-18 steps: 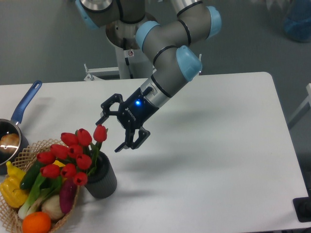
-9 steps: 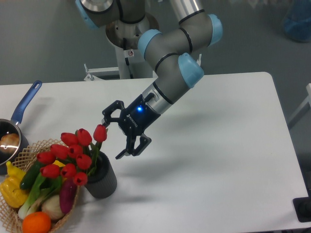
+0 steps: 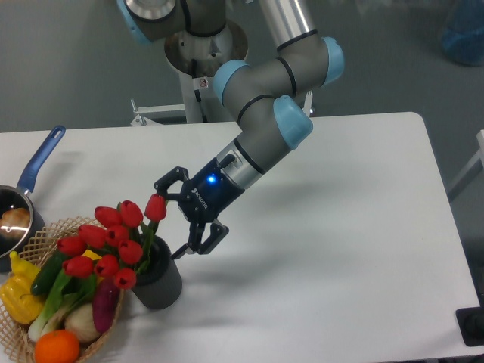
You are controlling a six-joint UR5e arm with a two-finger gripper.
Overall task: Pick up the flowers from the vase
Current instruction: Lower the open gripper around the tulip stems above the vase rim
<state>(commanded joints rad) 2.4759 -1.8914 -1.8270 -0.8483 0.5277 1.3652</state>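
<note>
The flowers need to be lifted out of the vase [image 3: 160,281], so my gripper needs to grab them by their green stems next.
The flowers [image 3: 113,238], a bunch of red tulips with closed buds and green stems, stand in the vase [image 3: 160,281], a short dark grey ribbed cylinder near the table's front left. My gripper [image 3: 174,219] is open and empty. It sits just to the right of the bunch, above the vase's right rim. Its upper finger is close to the rightmost bud [image 3: 156,207]; its lower finger hangs just above the rim. I cannot tell whether either finger touches a flower.
A wicker basket [image 3: 53,227] with vegetables and fruit sits at the front left, touching the flowers. A blue-handled saucepan [image 3: 34,170] lies at the left edge. The robot's base stands behind the table.
My gripper has moved down and left, closer to the tulips and the vase rim. It stays open. The flowers and vase have not moved.
</note>
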